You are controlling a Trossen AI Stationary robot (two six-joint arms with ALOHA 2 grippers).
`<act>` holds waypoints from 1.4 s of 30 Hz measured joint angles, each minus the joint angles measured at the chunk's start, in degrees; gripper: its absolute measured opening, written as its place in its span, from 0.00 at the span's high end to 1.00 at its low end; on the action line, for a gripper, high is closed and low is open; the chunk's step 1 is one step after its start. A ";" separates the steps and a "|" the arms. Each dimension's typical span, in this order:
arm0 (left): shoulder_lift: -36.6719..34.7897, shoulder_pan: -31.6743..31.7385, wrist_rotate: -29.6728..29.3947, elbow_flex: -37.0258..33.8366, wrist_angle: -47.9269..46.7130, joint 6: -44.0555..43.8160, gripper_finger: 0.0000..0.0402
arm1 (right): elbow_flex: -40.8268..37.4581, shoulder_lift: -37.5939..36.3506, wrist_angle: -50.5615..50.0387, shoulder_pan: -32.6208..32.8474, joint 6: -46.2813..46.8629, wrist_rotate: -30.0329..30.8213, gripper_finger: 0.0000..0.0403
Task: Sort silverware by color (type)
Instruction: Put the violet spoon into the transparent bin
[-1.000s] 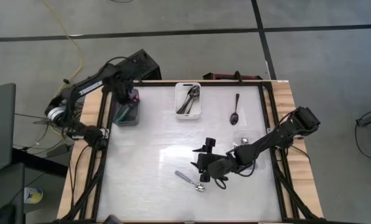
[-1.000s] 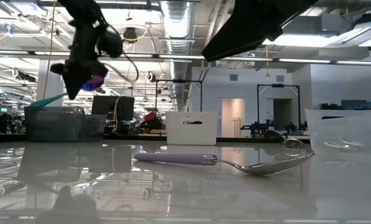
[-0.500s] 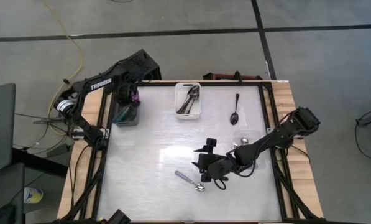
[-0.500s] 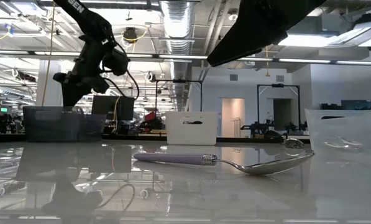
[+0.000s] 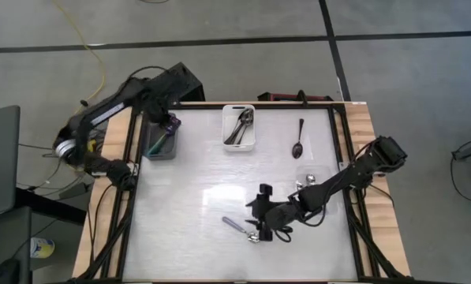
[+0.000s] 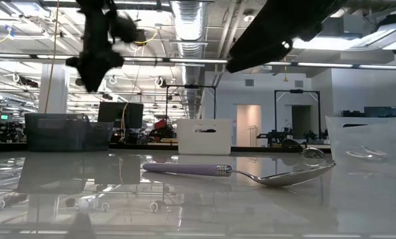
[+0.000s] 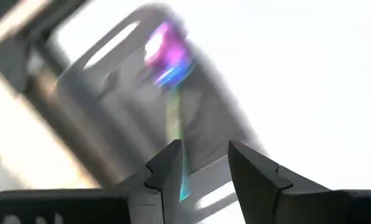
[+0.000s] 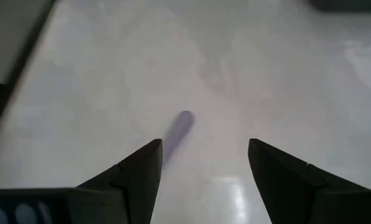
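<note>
Next, my right gripper grabs the silver spoon by its lavender handle (image 5: 241, 226) to sort it into the clear bin with its kind.
My left gripper (image 7: 204, 158) hangs open above the grey bin (image 5: 161, 142) at the table's far left. An iridescent purple spoon with a teal handle (image 7: 173, 81) lies slanted in that bin, free of the fingers. Near the table's front middle lies a silver spoon with a lavender handle (image 5: 241, 226), flat on the table (image 6: 237, 172). My right gripper (image 8: 204, 155) stands open just above it, with the handle's end (image 8: 180, 127) ahead of the fingers, apart from them. In the low view, my left gripper (image 6: 95, 60) is clear above the bin.
A white bin (image 5: 240, 126) holding dark spoons stands at the far middle. A black spoon (image 5: 298, 140) lies on the table to its right. A clear bin (image 6: 367, 136) with silver pieces stands by the right arm. Bare table spreads between the bins and the near edge.
My left gripper went down into the grey bin with the iridescent spoon, let it go, and has risen clear; the spoon now lies in the bin. My right gripper has edged toward the near edge, closer over the lavender-handled spoon.
</note>
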 joint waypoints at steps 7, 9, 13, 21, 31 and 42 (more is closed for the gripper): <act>-17.28 -18.86 14.29 -11.74 23.78 -1.93 0.71 | 1.65 2.90 0.51 5.02 6.47 -0.85 0.36; -20.89 -26.32 15.61 -17.72 33.16 -3.47 0.71 | 4.23 5.22 1.23 6.38 7.01 -0.80 0.37; -24.13 -40.95 15.62 -30.35 53.95 -5.00 0.71 | 9.70 10.82 -2.83 7.43 10.74 -0.56 0.37; -19.08 -62.88 7.12 -45.23 95.31 0.68 0.71 | 16.91 19.57 -11.79 5.39 20.15 1.26 0.37; -12.41 -69.20 -2.49 -44.69 98.00 4.31 0.71 | 17.00 23.67 -9.70 4.82 26.49 5.62 0.37; -9.97 -69.18 -2.94 -44.60 97.75 2.46 0.71 | 17.71 28.11 -10.89 5.59 28.75 9.42 0.55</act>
